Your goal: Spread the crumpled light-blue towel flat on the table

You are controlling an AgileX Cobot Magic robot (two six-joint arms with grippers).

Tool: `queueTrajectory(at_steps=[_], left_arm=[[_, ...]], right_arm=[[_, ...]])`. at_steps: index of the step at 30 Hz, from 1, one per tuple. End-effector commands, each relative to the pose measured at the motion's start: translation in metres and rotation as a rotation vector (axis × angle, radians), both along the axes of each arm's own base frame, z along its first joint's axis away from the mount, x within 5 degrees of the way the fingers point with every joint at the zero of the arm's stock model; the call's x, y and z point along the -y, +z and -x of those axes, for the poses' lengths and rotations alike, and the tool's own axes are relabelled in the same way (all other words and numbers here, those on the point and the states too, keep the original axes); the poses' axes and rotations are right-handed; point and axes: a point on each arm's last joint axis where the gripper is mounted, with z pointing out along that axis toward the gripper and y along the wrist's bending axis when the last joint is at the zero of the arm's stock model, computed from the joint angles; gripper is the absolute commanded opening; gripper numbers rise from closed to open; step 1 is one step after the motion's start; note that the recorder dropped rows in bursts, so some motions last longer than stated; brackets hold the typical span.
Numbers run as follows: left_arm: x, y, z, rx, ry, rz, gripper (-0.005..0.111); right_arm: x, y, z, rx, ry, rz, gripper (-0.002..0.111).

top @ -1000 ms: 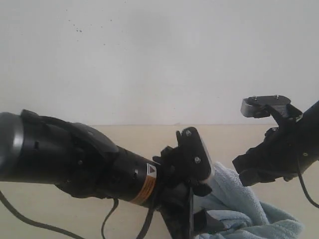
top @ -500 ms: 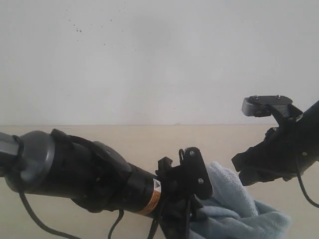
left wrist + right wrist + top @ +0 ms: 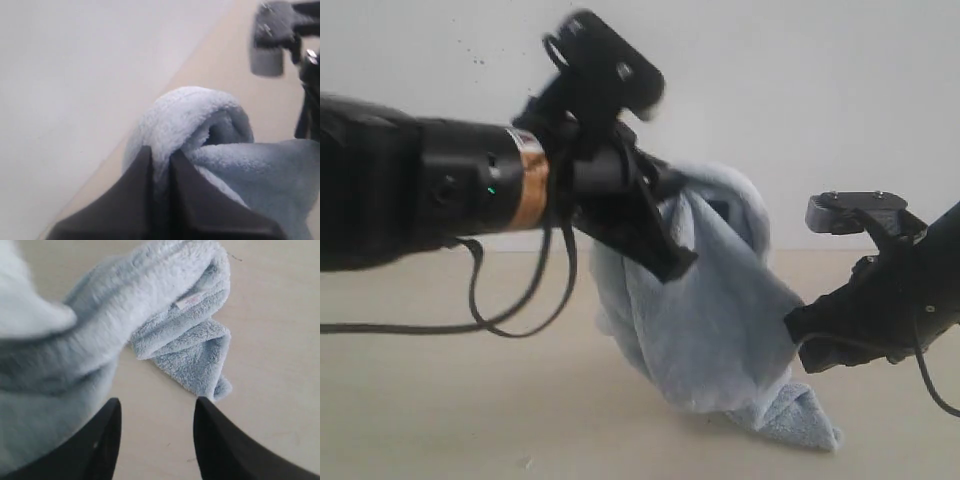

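Observation:
The robot's right gripper will next grab the light-blue towel [image 3: 185,345] by the cloth [image 3: 201,309] beside its white tag, and then it can spread the towel flat.
The light-blue towel [image 3: 705,320] hangs in a bunched drape from my left gripper [image 3: 695,205], which is shut on a fold of it high above the table [image 3: 440,400]. Its lower end [image 3: 800,415] still rests on the tabletop. In the left wrist view the two dark fingers [image 3: 135,190] pinch the fluffy towel [image 3: 200,120] between them. My right gripper [image 3: 156,405] stands open over bare table beside the towel [image 3: 185,345], nothing between its fingers. A small white tag [image 3: 187,302] shows on the towel there. In the exterior view the right arm [image 3: 880,310] hovers at the right of the hanging cloth.
A white speckled wall [image 3: 800,90] rises behind the table's far edge. A black cable [image 3: 510,300] loops down from the left arm. Bare tabletop lies left of and in front of the towel.
My left gripper closed on the towel and rose sharply, lifting most of the cloth off the table. The right arm stayed where it was.

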Motion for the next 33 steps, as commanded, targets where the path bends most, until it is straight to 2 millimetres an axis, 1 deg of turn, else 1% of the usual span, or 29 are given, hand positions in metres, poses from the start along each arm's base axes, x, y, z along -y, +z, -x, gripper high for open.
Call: queueTrajectory(at_steps=[1, 4, 5, 7, 8, 9, 10, 11, 13, 14, 15, 16, 18, 20, 22, 24, 26, 29, 30, 33], left_arm=[[-0.028, 0.009, 0.008, -0.037, 0.191, 0.052, 0.004], [-0.055, 0.003, 0.012, -0.038, 0.39, -0.004, 0.004], [-0.071, 0.0, 0.013, -0.03, 0.51, -0.045, 0.004], [-0.092, -0.005, 0.018, -0.018, 0.66, -0.12, 0.004], [-0.105, -0.009, 0.021, 0.002, 0.734, -0.229, 0.004], [-0.112, -0.017, 0.024, -0.01, 0.754, -0.339, 0.004], [-0.117, -0.025, 0.028, -0.039, 0.759, -0.452, 0.004], [-0.12, -0.042, 0.034, -0.129, 0.708, -0.589, 0.004], [-0.12, -0.071, 0.045, -0.297, 0.574, -0.763, 0.004], [-0.119, -0.085, 0.052, -0.378, 0.484, -0.84, 0.004], [-0.118, -0.095, 0.056, -0.427, 0.421, -0.892, 0.004], [-0.118, -0.104, 0.06, -0.469, 0.392, -0.908, 0.004], [-0.118, -0.109, 0.06, -0.477, 0.407, -0.885, 0.004], [-0.118, -0.107, 0.058, -0.456, 0.455, -0.845, 0.004], [-0.119, -0.103, 0.055, -0.411, 0.48, -0.818, 0.004], [-0.119, -0.097, 0.053, -0.372, 0.5, -0.778, 0.006], [-0.117, -0.088, 0.049, -0.336, 0.529, -0.719, 0.014], [-0.11, -0.079, 0.045, -0.302, 0.53, -0.6, 0.034], [-0.106, -0.078, 0.044, -0.3, 0.515, -0.555, 0.041], [-0.096, -0.078, 0.044, -0.319, 0.462, -0.449, 0.053]], right_arm=[[0.0, 0.006, 0.0, 0.031, 0.0, -0.003, 0.044], [0.001, 0.006, -0.001, 0.043, 0.006, 0.014, 0.044], [0.002, 0.006, -0.002, 0.049, 0.004, 0.021, 0.044], [0.002, 0.004, -0.003, 0.037, -0.025, 0.021, 0.044], [0.002, 0.003, -0.003, 0.031, -0.037, 0.017, 0.044], [0.002, -0.002, -0.006, 0.027, -0.042, 0.016, 0.044], [0.001, -0.006, -0.008, 0.024, -0.05, 0.013, 0.044], [0.001, -0.015, -0.011, 0.014, -0.059, 0.013, 0.044], [-0.001, -0.042, -0.013, -0.056, -0.071, 0.019, 0.044], [-0.002, -0.056, -0.014, -0.105, -0.071, 0.017, 0.044], [-0.004, -0.068, -0.013, -0.165, -0.068, 0.005, 0.044], [-0.008, -0.075, -0.013, -0.216, -0.06, -0.017, 0.044], [-0.015, -0.075, -0.013, -0.276, 0.003, -0.066, 0.044], [-0.023, -0.066, -0.01, -0.319, 0.075, -0.143, 0.044], [-0.032, -0.055, -0.007, -0.318, 0.133, -0.236, 0.044], [-0.037, -0.046, -0.007, -0.272, 0.181, -0.302, 0.044], [-0.04, -0.04, -0.009, -0.218, 0.206, -0.344, 0.044], [-0.043, -0.035, -0.018, -0.149, 0.186, -0.367, 0.044], [-0.044, -0.034, -0.022, -0.141, 0.171, -0.37, 0.044], [-0.053, -0.03, -0.038, -0.172, 0.166, -0.387, 0.044]])
